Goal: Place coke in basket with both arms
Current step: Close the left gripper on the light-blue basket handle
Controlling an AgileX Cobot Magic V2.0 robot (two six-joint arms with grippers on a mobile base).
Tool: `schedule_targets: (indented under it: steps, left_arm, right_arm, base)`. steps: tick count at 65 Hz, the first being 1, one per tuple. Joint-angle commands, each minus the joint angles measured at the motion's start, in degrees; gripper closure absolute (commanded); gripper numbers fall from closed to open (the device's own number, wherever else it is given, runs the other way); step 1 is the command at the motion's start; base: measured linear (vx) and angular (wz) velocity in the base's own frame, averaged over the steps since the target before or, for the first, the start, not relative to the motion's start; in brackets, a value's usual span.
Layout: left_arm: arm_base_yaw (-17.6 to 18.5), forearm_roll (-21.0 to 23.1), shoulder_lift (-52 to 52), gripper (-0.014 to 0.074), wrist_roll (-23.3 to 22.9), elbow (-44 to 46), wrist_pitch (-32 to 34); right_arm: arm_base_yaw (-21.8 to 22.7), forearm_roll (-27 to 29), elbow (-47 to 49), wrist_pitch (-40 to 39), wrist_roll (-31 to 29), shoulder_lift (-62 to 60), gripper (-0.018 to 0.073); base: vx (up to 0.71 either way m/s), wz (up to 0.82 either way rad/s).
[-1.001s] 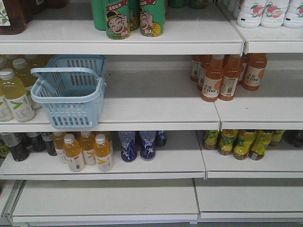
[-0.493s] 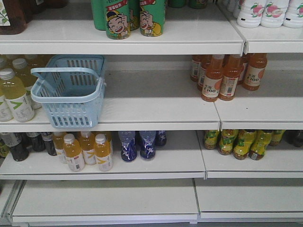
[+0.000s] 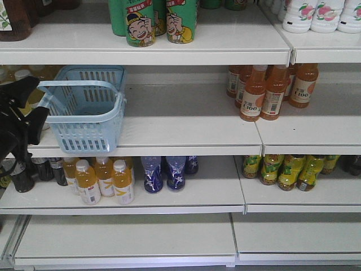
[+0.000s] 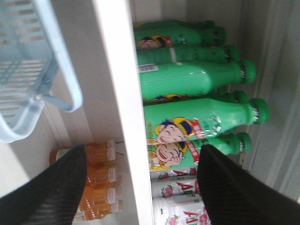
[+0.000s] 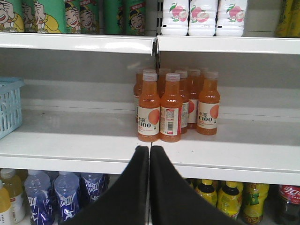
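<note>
I should grab the light blue basket by its loop handle [image 3: 79,83] with my left gripper next. Then the basket can carry the coke.
The light blue basket [image 3: 84,110] stands on the left of the middle shelf with one loop handle raised toward the front. It also fills the top left corner of the left wrist view, basket [image 4: 21,70]. My left gripper [image 3: 29,101] reaches in from the left edge beside the basket. It is open, left gripper [image 4: 143,149], with only shelf edge and bottles between its fingers. My right gripper [image 5: 150,149] is shut and empty, pointing at the shelf edge below the orange bottles. A dark bottle with a red label, likely the coke [image 5: 287,202], stands on the lower shelf at far right.
Green cartoon-label bottles [image 3: 161,20] and white peach bottles [image 3: 318,14] line the top shelf. Orange bottles [image 3: 268,90] stand on the middle shelf at right. Below are dark bottles [image 3: 22,175], yellow juice [image 3: 104,180], blue bottles [image 3: 163,172] and yellow-green bottles [image 3: 285,169].
My left arm has come into the front view from the left edge and now sits beside the basket, covering the pale bottles there. The basket and bottles have not moved.
</note>
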State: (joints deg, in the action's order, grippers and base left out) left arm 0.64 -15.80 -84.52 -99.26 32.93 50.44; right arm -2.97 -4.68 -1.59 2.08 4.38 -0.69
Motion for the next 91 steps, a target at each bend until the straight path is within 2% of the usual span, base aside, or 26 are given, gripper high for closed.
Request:
schedule_targets:
  steps: [1, 12, 26, 62, 74, 91]
  left_arm:
    - [0.37, 2.21, -4.59, 0.0106, -2.91, 3.41, 11.74]
    - [0.37, 1.58, -13.95, 0.0106, -3.17, 9.24, 15.79]
    - [0.37, 1.57, -21.5, 0.0106, -3.11, 17.61, 15.33]
    - [0.37, 1.59, -29.42, 0.0106, -3.12, 30.68, 8.46]
    - [0.37, 1.61, -30.78, 0.0106, -3.06, 34.17, 2.94]
    - [0.37, 1.6, -34.04, 0.0108, -3.12, 40.1, 1.71]
  right_arm:
    - [0.13, -0.58, -0.85, -4.01, -0.22, -0.82, 0.0564]
    - [0.13, -0.58, -0.85, -4.01, -0.22, -0.82, 0.0564]
    - [0.13, -0.58, -0.85, -4.01, -0.22, -0.82, 0.0564]
    - [0.13, -0.58, -0.85, -4.01, -0.22, -0.82, 0.0564]
    - [0.13, -0.58, -0.85, -4.01, -0.22, -0.82, 0.0564]
    - [0.13, -0.58, -0.85, -4.01, -0.22, -0.82, 0.0564]
  base:
    - [0.0, 0.0]
    - [0.0, 0.0]
    - [0.0, 0.0]
    - [0.0, 0.0]
    - [0.0, 0.0]
    - [0.0, 0.0]
